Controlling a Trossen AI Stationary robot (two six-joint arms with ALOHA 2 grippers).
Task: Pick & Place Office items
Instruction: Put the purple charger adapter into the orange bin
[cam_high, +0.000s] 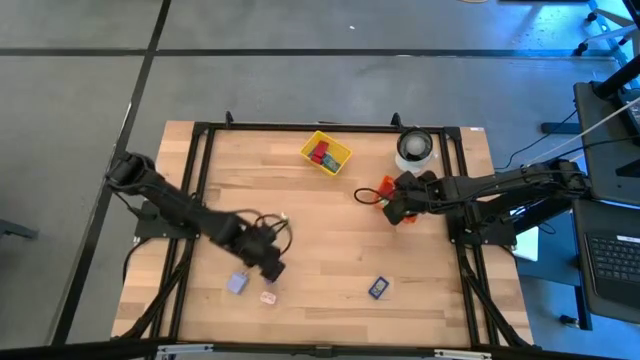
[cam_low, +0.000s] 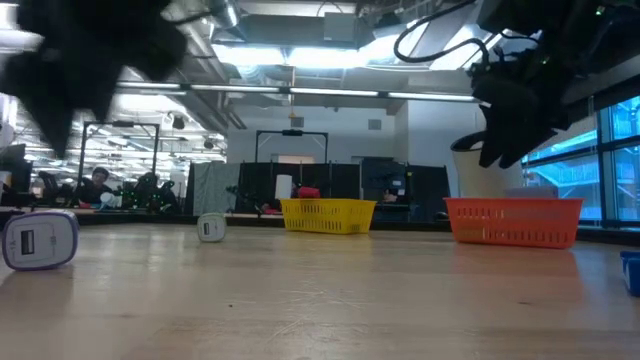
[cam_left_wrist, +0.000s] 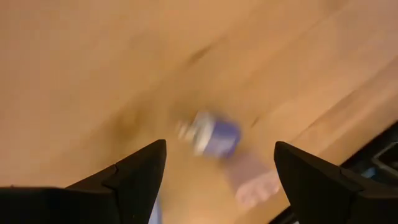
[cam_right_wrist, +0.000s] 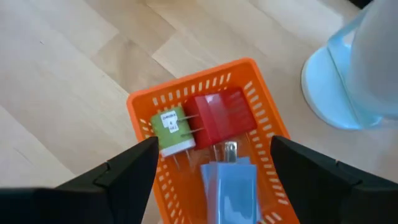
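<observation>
My left gripper is to grab the lavender plug block (cam_high: 237, 282) (cam_left_wrist: 153, 211) next by the block's sides, on either side of its prongs. Then it can move the block off the table.
My left gripper (cam_high: 272, 268) (cam_left_wrist: 219, 144) hangs open, pointing steeply down, above the near left part of the table. A lavender piece (cam_high: 238, 283) (cam_left_wrist: 214, 134) and a pinkish piece (cam_high: 268, 296) (cam_left_wrist: 255, 180) lie on the wood just below it. A dark blue piece (cam_high: 378, 288) lies alone near the front edge. My right gripper (cam_high: 395, 205) (cam_right_wrist: 213, 141) stands open over the orange bin (cam_high: 384, 186) (cam_right_wrist: 186, 87). In that bin lie a green piece (cam_right_wrist: 171, 130), a red piece (cam_right_wrist: 217, 115) and a light blue piece (cam_right_wrist: 233, 186).
A yellow bin (cam_high: 325, 152) holding red pieces stands at the far middle. A white container with a dark rim (cam_high: 415, 148) (cam_right_wrist: 354, 74) stands just beyond the orange bin. A black frame (cam_high: 200, 180) runs along the table's sides. Bare wood (cam_high: 330, 240) lies between the two arms.
</observation>
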